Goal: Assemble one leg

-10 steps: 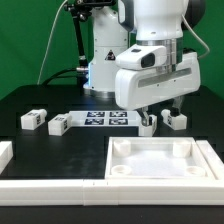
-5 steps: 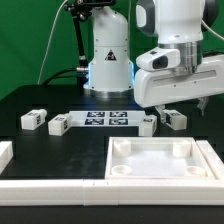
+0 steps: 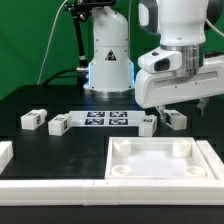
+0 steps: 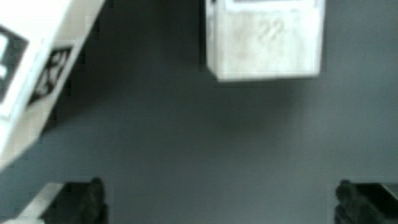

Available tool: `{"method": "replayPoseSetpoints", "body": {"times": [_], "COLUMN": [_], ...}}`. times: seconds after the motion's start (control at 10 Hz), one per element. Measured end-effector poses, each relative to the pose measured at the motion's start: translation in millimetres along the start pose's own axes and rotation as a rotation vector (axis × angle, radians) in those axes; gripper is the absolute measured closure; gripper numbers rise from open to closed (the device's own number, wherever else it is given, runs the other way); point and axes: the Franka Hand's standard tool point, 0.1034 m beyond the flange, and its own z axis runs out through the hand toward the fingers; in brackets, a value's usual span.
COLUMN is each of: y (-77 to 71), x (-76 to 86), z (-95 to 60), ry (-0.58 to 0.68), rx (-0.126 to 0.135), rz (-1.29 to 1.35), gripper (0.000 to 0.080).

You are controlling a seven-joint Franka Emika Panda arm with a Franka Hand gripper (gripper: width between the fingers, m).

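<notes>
I need to move my gripper toward the white leg before I close on it: the leg is ahead of my gripper's dark fingers, so I would miss it if I closed now.
Several legs lie on the black table. Two are at the exterior view's left [image 3: 33, 119] [image 3: 58, 124]. One leg [image 3: 147, 123] is at the end of the marker board [image 3: 105, 119], and one leg [image 3: 175, 119] lies to its right. My gripper [image 3: 181, 107] hangs open and empty just above that right leg. In the wrist view the leg [image 4: 267, 40] lies ahead of the gripper [image 4: 228, 200], beyond the two dark fingertips [image 4: 80, 200], untouched.
The large white square tray-like piece [image 3: 160, 172] with corner sockets sits in front. White rails lie along the front edge [image 3: 50, 185] and at the left [image 3: 5, 153]. A white tagged edge [image 4: 39, 85] shows in the wrist view; I cannot tell which piece it is.
The gripper has moved toward the exterior view's right, from over the leg at the marker board's end to over the rightmost leg. No part has moved.
</notes>
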Motion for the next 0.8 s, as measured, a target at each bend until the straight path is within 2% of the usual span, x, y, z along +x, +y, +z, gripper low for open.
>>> {"method": "replayPoseSetpoints", "body": {"times": [0.1, 0.2, 0.4, 0.6, 0.8], "y": [-5.6, -12.4, -23.3, -22.8, -18.5], "x": [2.1, -8.3, -13.1, -26.1, -39.4], "z": [1.8, 5.4, 11.5, 17.7, 21.9], "ry": [-0.044, -0.152, -0.284, -0.477, -0.640], "rx": [0.004, 0.005, 0.007, 0.013, 0.006], "rz": [0.001, 0.012, 0.011, 0.010, 0.003], "gripper": [0.0151, 0.0151, 0.0151, 0.0151, 0.0151]}}
